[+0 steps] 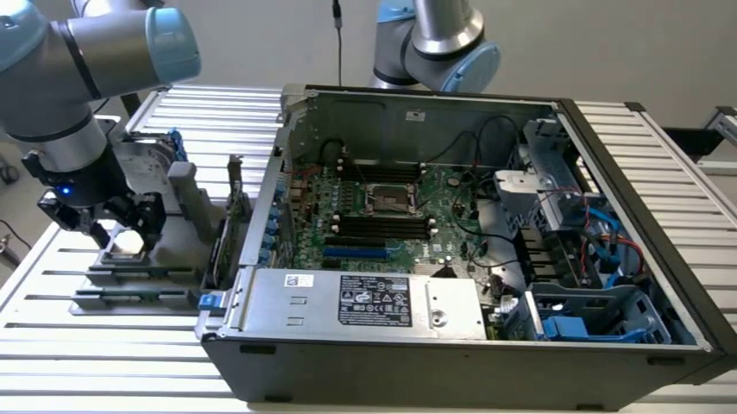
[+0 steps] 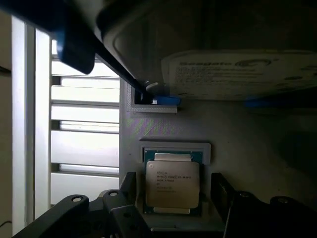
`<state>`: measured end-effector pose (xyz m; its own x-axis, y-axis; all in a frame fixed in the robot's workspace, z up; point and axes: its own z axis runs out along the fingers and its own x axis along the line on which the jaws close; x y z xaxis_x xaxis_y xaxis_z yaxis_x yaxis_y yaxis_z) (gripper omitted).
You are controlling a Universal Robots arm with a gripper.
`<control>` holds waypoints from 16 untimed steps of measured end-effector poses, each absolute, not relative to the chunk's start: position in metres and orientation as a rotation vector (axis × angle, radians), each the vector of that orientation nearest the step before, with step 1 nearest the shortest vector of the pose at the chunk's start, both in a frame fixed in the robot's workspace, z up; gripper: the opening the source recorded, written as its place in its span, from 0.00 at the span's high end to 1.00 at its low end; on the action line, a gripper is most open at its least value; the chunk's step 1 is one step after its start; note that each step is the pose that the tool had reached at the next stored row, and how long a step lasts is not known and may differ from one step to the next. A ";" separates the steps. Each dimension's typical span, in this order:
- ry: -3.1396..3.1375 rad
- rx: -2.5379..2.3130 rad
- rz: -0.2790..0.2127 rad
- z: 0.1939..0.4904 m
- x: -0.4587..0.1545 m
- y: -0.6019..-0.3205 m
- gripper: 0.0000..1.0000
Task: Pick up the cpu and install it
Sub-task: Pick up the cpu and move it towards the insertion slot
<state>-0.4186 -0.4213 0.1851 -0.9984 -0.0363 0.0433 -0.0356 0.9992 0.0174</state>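
Note:
The holder's raised edge wraps the cpu's end. I need to grip the cpu next with my gripper by its open side edges, where the fingers fit.
The cpu [image 2: 172,183], a small flat square chip with a silvery top and printed text, lies in a grey holder [image 2: 176,147] on the grey fixture [image 1: 127,289] at the exterior view's left. My gripper [image 1: 107,231] hangs just above it, open. In the wrist view the gripper [image 2: 173,192] has one dark finger [image 2: 128,191] on each side of the chip, with a gap on both sides. The cpu [image 1: 124,246] shows pale between the fingers. The motherboard's socket [image 1: 388,200] sits in the middle of the open computer case [image 1: 461,362].
A hard drive [image 2: 237,74] with blue brackets stands upright on the fixture just behind the cpu. A power supply [image 1: 368,302] lines the case's front. Cables and blue drive bays [image 1: 588,319] fill its right side. The arm's base [image 1: 437,43] stands behind the case.

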 end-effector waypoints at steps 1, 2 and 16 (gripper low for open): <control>-3.097 0.056 -0.026 0.185 -0.419 -0.421 0.29; -3.097 0.056 -0.026 0.185 -0.419 -0.421 0.29; -3.097 0.056 -0.026 0.185 -0.419 -0.421 0.45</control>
